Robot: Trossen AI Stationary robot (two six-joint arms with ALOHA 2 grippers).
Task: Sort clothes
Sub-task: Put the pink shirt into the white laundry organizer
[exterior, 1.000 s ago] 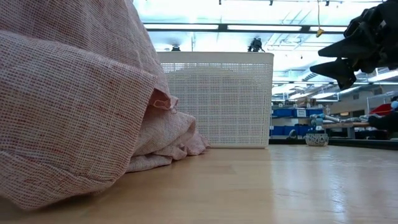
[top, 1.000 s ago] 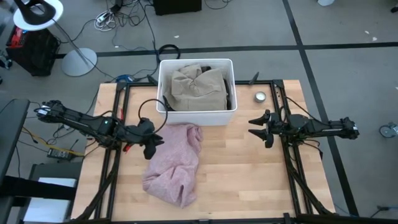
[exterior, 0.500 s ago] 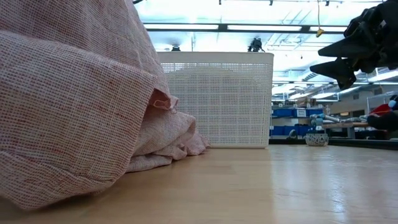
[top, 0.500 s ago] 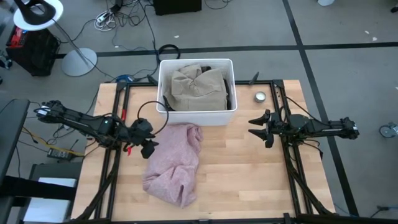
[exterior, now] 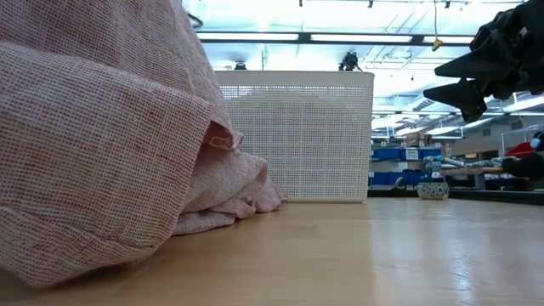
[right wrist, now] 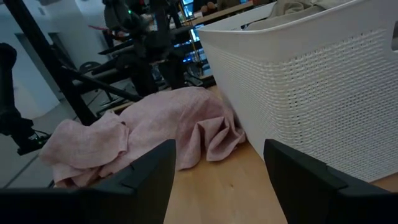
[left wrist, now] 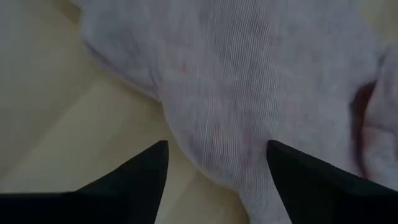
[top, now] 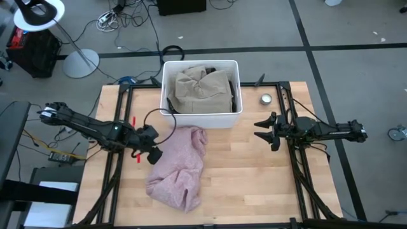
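Observation:
My left gripper should grab the pink garment next by its rumpled edge (top: 163,156) (left wrist: 208,146), so that I can then sort the garment into the white bin with the other clothes.
A pale pink garment (top: 179,166) lies crumpled on the wooden table (top: 254,184), in front of a white bin (top: 236,89). The bin holds a grey-beige garment (top: 202,89), with dark cloth (top: 234,97) along its right wall. My left gripper (top: 154,156) is open and tipped downward at the pink garment's left edge. In the left wrist view that edge (left wrist: 211,143) lies between and beyond the two fingertips, apart from them. My right gripper (top: 258,131) hovers open and level to the right of the bin, with nothing between its fingers.
A small round tin (top: 266,98) sits at the back right, beside the bin. Black frame rails (top: 299,172) run along the table's left and right sides. Bare wood lies between the pink garment and my right gripper.
My left gripper has sunk a little and tipped further downward at the pink garment's left edge. The garment lies as before, and my right arm has kept still.

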